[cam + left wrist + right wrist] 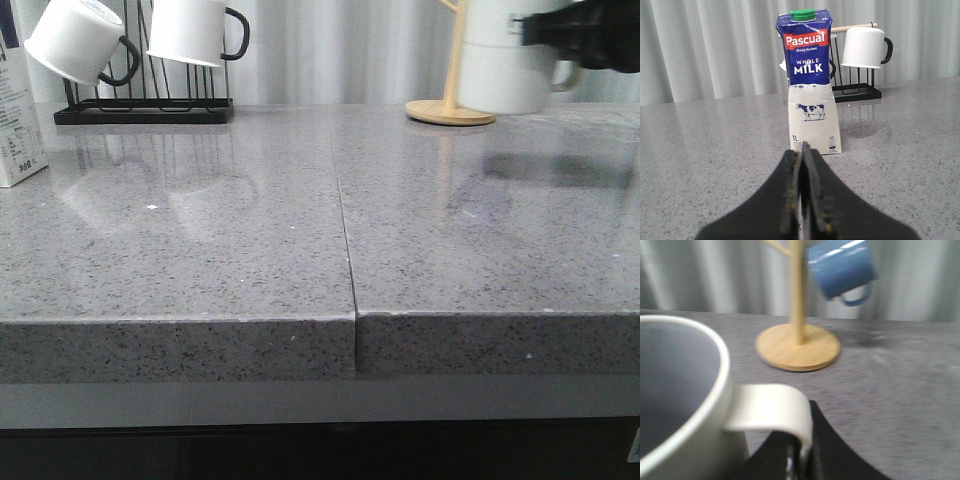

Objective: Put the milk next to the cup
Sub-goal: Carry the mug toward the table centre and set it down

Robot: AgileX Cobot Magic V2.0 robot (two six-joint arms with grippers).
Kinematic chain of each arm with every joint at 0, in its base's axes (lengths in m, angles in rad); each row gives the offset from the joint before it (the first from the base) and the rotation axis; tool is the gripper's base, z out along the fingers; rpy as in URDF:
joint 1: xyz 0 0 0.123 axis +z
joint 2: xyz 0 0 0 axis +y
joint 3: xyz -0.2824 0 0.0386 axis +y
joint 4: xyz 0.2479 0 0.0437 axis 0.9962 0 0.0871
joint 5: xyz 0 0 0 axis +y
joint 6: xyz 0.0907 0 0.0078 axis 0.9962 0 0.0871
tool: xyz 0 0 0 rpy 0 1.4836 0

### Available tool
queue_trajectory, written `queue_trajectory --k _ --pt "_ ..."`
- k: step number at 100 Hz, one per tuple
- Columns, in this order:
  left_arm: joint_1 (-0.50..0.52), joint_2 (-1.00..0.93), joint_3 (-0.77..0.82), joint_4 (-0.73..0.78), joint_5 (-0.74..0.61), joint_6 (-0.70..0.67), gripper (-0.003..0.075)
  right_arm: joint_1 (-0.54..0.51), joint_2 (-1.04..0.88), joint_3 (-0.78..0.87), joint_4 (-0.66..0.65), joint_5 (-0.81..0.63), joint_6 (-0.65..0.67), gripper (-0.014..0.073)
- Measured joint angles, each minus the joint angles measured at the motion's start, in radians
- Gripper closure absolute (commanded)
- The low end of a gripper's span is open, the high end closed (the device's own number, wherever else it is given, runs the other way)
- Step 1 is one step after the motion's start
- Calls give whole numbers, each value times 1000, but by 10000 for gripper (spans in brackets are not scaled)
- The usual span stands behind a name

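Note:
The white cup's base hangs above the grey counter, so the cup would fall if I opened now. My right gripper should carry the cup about 12 cm toward the counter's centre and lower it about 6 cm onto the counter next, then let go.
The milk (810, 85), a white-and-dark-blue "WHOLE MILK" carton with a cow picture, stands upright on the grey counter a short way ahead of my left gripper (802, 150), which is shut and empty. In the front view only the milk's edge (15, 110) shows, at the far left. My right gripper (802, 452) is shut on the white handle of the cup (685, 400), a large white mug. In the front view the cup (505, 60) hangs in the air at the far right, with the blurred black right gripper (560, 45) at its handle side.
A black wire rack (145, 110) with two white black-handled mugs stands at the back left, behind the milk. A wooden mug tree (450, 112) stands at the back right and carries a blue mug (842, 267). A seam (345, 230) runs down the counter's middle.

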State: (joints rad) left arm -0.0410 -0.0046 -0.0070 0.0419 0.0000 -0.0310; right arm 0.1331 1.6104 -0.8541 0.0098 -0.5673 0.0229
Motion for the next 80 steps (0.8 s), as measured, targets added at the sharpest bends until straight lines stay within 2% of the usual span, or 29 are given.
queue_trajectory --k 19,31,38,51,80 --pt "0 0 0 0 0 0 741 203 0 0 307 -5 -197 692" --pt "0 0 0 0 0 0 741 337 12 0 536 -99 -384 692" --pt "0 0 0 0 0 0 741 387 33 0 618 -148 -440 692" --pt "0 0 0 0 0 0 741 435 85 -14 671 -156 -475 692" --pt "0 0 0 0 0 0 741 441 147 -22 685 -137 -486 692"
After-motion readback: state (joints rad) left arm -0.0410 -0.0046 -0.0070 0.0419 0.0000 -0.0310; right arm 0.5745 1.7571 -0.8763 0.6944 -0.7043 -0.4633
